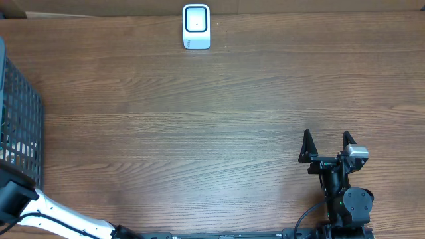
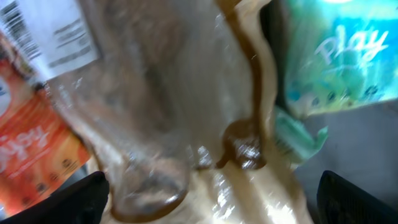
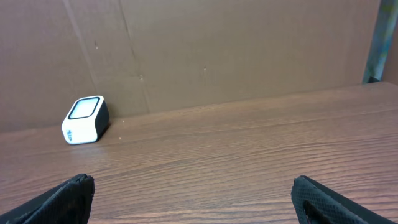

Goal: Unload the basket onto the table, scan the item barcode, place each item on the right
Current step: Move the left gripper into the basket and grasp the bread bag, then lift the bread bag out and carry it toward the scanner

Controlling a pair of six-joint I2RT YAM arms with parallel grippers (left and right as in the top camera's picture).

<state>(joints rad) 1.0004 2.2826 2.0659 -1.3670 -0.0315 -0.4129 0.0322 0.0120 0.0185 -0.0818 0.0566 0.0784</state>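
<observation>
My left gripper grabs the clear packet at the end away from the barcode label (image 2: 43, 34) next, leaving the label uncovered to scan.
The white barcode scanner (image 1: 196, 26) stands at the table's far edge, and the right wrist view shows the scanner (image 3: 86, 119) at its left. In the blurred left wrist view my left gripper (image 2: 214, 202) is open, its fingertips (image 2: 81, 199) wide apart over a glossy clear packet with brown contents (image 2: 186, 106). A white barcode label (image 2: 43, 34) shows at the upper left of that view. Overhead, both arms show, the left reaching toward the basket (image 1: 23, 133). My right gripper (image 1: 327, 147) stands open and empty above the table.
The dark mesh basket stands at the table's left edge. Beside the clear packet lie an orange packet (image 2: 28, 155) and a teal packet marked "Play" (image 2: 339, 56). A brown cardboard wall (image 3: 236, 50) rises behind the scanner.
</observation>
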